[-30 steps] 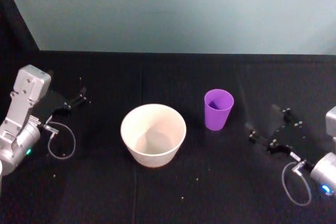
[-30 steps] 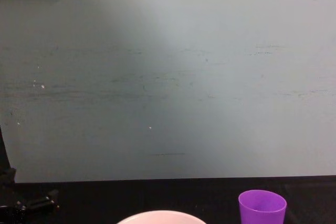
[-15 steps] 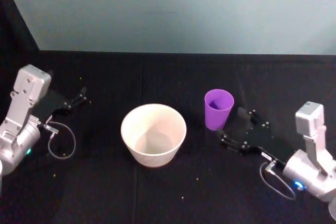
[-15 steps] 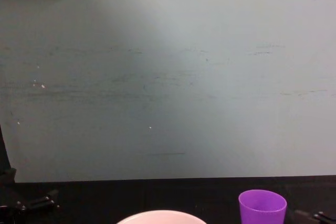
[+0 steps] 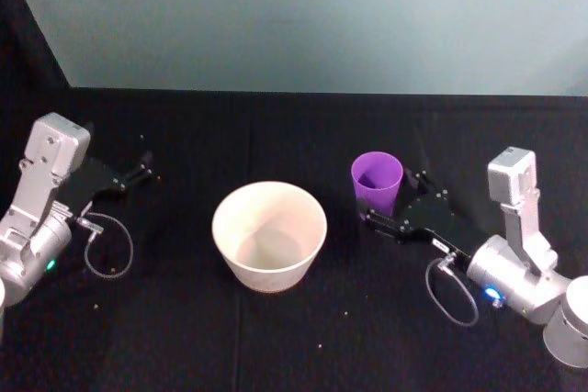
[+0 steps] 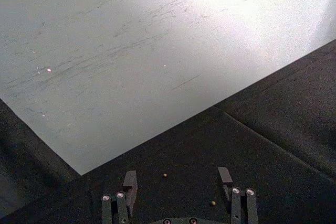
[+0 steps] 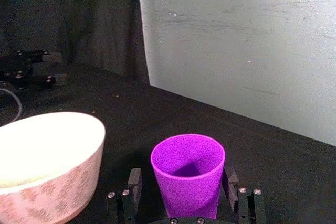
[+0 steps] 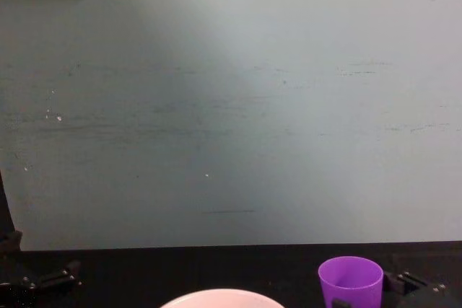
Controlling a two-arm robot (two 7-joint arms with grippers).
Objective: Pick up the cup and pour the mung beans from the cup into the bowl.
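Next, my right gripper grabs the cup by its side (image 8: 353,297). That leaves the purple cup's open rim (image 8: 351,258) free to pour the mung beans into the bowl.
The purple cup (image 5: 377,179) stands upright on the black cloth, just right of the wide pale bowl (image 5: 269,234). My right gripper (image 5: 393,197) is open and straddles the cup low down. In the right wrist view the cup (image 7: 188,174) sits between the two fingers (image 7: 134,183); one finger is against its wall and the other stands a little off. The inside of the cup that I see is purple and shadowed, and the mung beans are hidden. The bowl (image 7: 47,156) looks empty. My left gripper (image 5: 138,172) rests open at the far left, away from both.
A pale green wall (image 8: 231,106) rises behind the table's back edge. A few loose grains (image 6: 165,174) lie on the cloth by the left gripper (image 6: 177,178). In the chest view the cup (image 8: 351,279) and bowl rim (image 8: 222,295) sit at the bottom edge.
My right arm has swung in from the right and its open gripper now straddles the cup. The cup has shifted slightly left. The left arm has not moved.
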